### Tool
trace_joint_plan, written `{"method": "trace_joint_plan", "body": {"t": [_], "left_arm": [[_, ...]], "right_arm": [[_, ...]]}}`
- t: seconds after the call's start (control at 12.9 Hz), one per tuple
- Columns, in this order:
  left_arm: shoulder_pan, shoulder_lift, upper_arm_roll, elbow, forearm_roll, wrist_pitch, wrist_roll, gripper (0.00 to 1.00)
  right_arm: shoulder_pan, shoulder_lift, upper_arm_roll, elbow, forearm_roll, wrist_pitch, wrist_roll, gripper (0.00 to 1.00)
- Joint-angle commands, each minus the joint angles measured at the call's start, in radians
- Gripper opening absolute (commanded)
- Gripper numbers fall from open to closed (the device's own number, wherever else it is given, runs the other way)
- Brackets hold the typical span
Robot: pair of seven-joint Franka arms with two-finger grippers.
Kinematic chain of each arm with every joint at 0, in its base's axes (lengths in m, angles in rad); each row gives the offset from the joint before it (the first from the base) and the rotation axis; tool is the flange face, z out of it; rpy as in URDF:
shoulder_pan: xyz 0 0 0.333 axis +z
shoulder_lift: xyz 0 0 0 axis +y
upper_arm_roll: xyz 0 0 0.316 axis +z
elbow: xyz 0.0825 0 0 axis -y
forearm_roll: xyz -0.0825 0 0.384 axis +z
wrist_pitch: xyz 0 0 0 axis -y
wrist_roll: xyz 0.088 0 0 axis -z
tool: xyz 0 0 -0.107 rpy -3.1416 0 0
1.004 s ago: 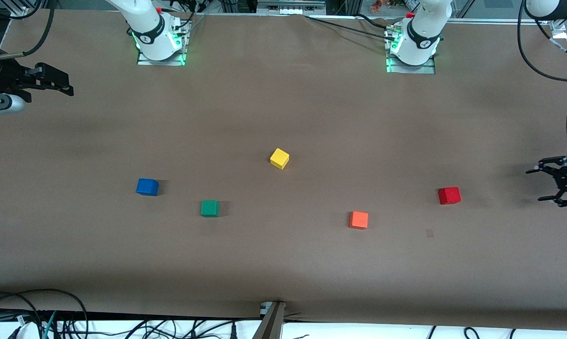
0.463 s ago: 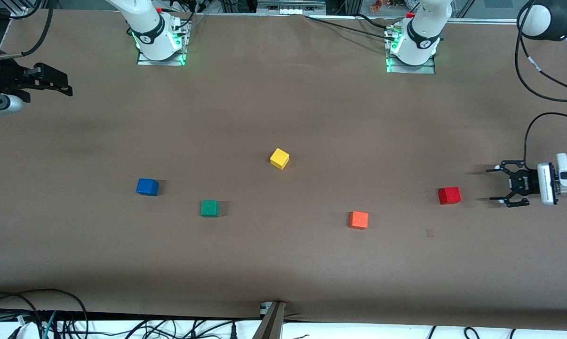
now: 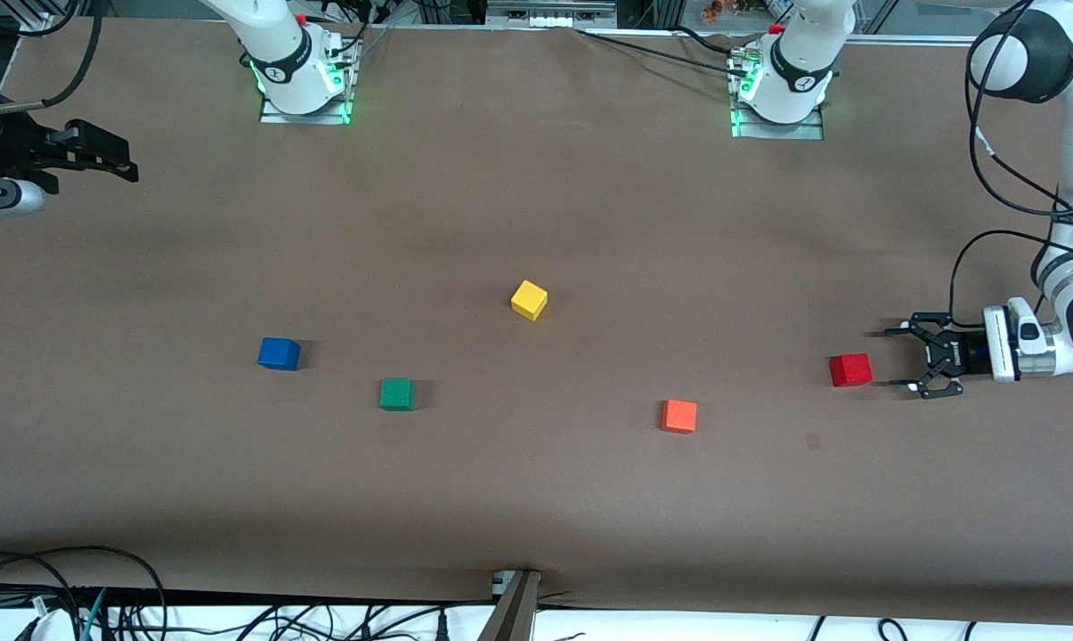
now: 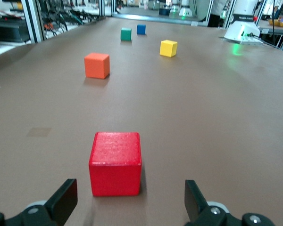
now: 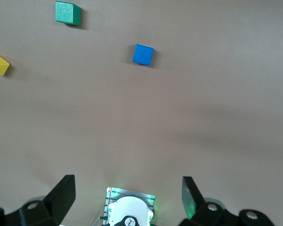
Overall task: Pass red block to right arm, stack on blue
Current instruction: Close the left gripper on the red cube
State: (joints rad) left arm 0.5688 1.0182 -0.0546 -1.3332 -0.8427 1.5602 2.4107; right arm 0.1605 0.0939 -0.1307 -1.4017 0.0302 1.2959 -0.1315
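Note:
The left gripper grabs the red block [image 3: 850,369] by its opposite sides next, for the pass and the stack on the blue block [image 3: 279,353].
The red block [image 3: 850,369] lies on the brown table toward the left arm's end. My left gripper [image 3: 895,358] is low over the table beside the block, on the side toward the table's end. It is open and empty. In the left wrist view the red block [image 4: 115,162] sits just ahead of the gripper [image 4: 130,200], not between the fingers. The blue block [image 3: 279,353] lies toward the right arm's end and shows in the right wrist view [image 5: 143,55]. My right gripper [image 3: 125,160] waits, open and empty, high over that end of the table [image 5: 127,188].
A yellow block [image 3: 529,300] sits mid-table. A green block [image 3: 397,393] lies beside the blue one. An orange block [image 3: 678,416] lies nearer the front camera than the red one. The arm bases [image 3: 300,80] [image 3: 781,85] stand along the table's back edge.
My left gripper has come in from the table's end toward the red block, and its open fingers are still just short of the block. The right arm and the blocks have not moved.

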Motion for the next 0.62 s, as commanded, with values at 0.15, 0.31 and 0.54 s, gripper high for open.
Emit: {"method": "trace_joint_plan", "body": {"t": [0.15,0.31,0.54], "left_arm": [[-0.015,0.086,0.005,0.046,-0.087,-0.028,0.146,1.0],[-0.018,0.118,0.005,0.072,-0.116,-0.031,0.15,1.0],[-0.027,0.12,-0.007,0.074,-0.121,-0.029,0.15,1.0]], "right_arm": [[0.005,0.006,0.003,0.0,0.007,0.016,0.001,1.0],[0.024,0.004,0.0,0.0,-0.007,0.06,0.025,1.0],[0.017,0.015,-0.004,-0.013,-0.015,0.051,0.012,1.0]]}}
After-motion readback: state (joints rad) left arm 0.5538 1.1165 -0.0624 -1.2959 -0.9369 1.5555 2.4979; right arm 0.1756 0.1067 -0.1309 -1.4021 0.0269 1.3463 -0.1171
